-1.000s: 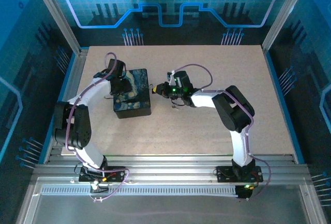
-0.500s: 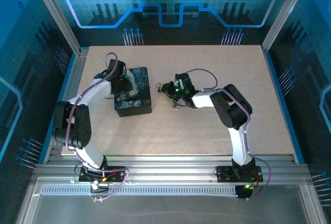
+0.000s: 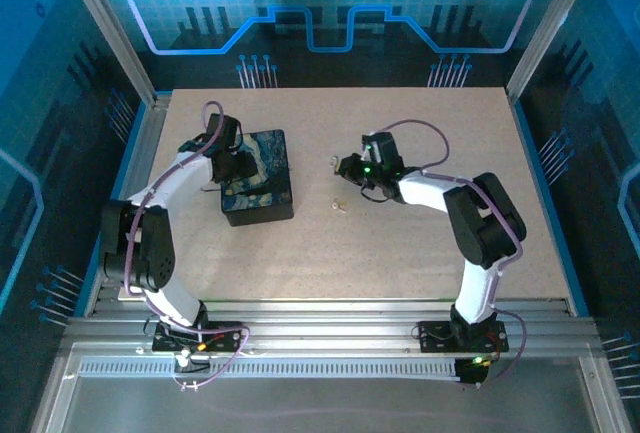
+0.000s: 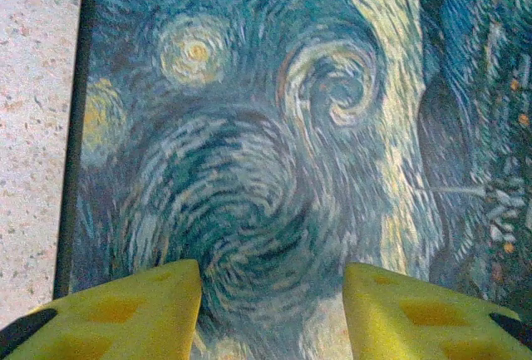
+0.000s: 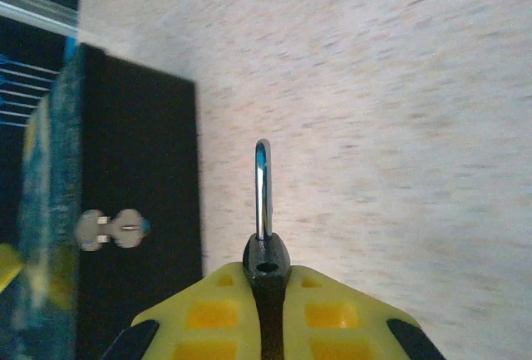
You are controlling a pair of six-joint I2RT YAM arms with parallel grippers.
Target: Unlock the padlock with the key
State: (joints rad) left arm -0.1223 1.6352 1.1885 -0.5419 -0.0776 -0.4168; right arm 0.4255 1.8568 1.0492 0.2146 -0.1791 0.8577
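Note:
The padlock's shackle [image 3: 334,161] sticks straight out from between my fingers above the speckled table; my right gripper will open next and let the padlock drop the short way onto the clear tabletop.
My right gripper [image 5: 267,281] is shut on the padlock [image 5: 266,262], its dark body pinched between the yellow fingers. The thin silvery shackle [image 5: 263,187] sticks straight out, seen edge-on, and an empty hole shows in the body's top. In the top view this gripper [image 3: 347,166] hovers over the table's middle, and the padlock [image 3: 335,162] points left toward the box. The key [image 3: 338,206], tiny and pale, lies on the table just below it. My left gripper [image 4: 272,310] is open, its fingers spread over the painted lid.
The black box [image 3: 258,179] with the blue-and-yellow swirl lid [image 4: 266,127] stands left of centre, under my left gripper [image 3: 232,164]. A silvery latch [image 5: 112,229] shows on its dark side wall [image 5: 141,169]. Bare speckled tabletop [image 3: 420,243] stretches right and toward the front.
My right gripper has moved right, away from the box, carrying the padlock. The key stays where it lay. The left arm and box have not moved.

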